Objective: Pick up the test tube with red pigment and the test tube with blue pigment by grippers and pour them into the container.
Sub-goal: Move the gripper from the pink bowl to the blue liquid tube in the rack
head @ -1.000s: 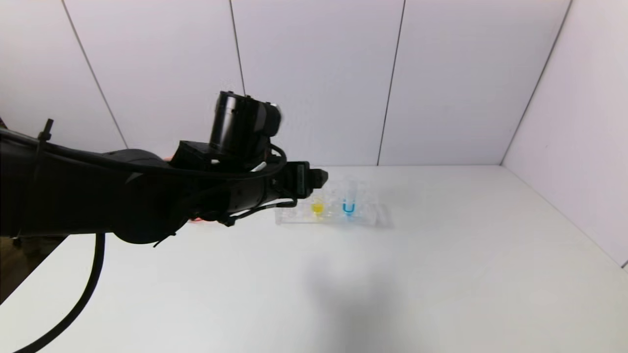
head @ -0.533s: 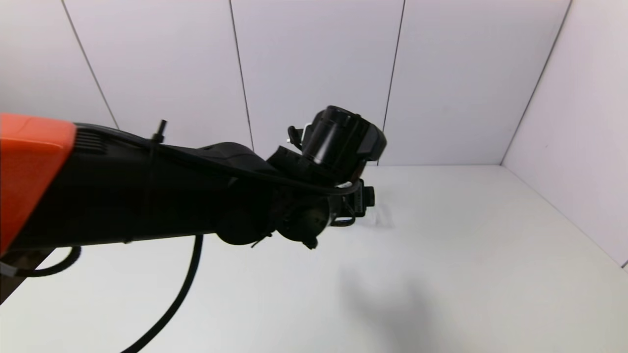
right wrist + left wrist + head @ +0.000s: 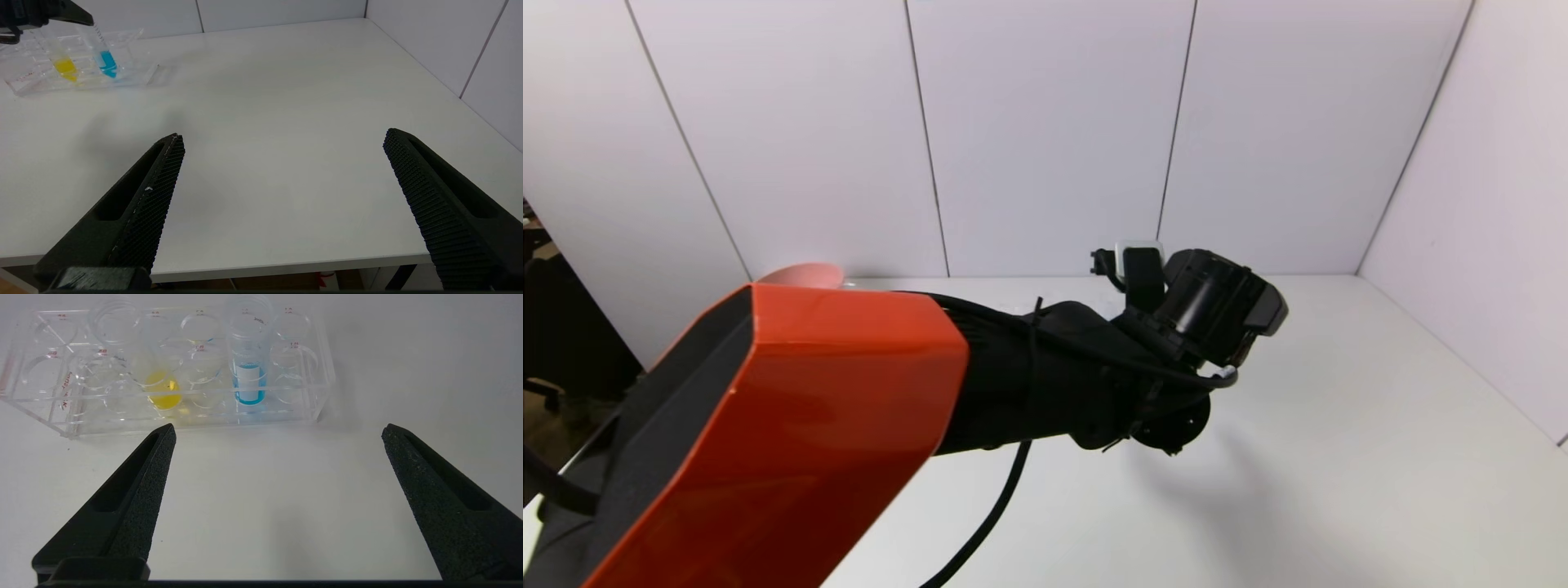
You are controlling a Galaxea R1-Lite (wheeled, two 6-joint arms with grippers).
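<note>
I will next grab the blue test tube with my left gripper by its upper end near the tube's rim (image 3: 248,330), as the rack's sides close around its lower half.
The test tube with blue pigment (image 3: 248,381) stands upright in a clear tube rack (image 3: 61,416), beside a tube with yellow liquid (image 3: 163,390). My left gripper (image 3: 278,430) is open and empty, just short of the rack's near side and facing it. The blue tube (image 3: 107,63) and rack (image 3: 143,75) also show in the right wrist view, with a left fingertip (image 3: 77,17) above them. My right gripper (image 3: 284,136) is open and empty over the table's front edge. The test tube with red pigment is out of view.
In the head view my left arm (image 3: 1029,376), with its orange link (image 3: 792,425), crosses the scene and hides the rack. A pink bowl's rim (image 3: 800,273) shows behind it at the back left. White walls close the table at the back and right.
My left arm has swung to the right across the head view and now covers the rack, which showed one second ago.
</note>
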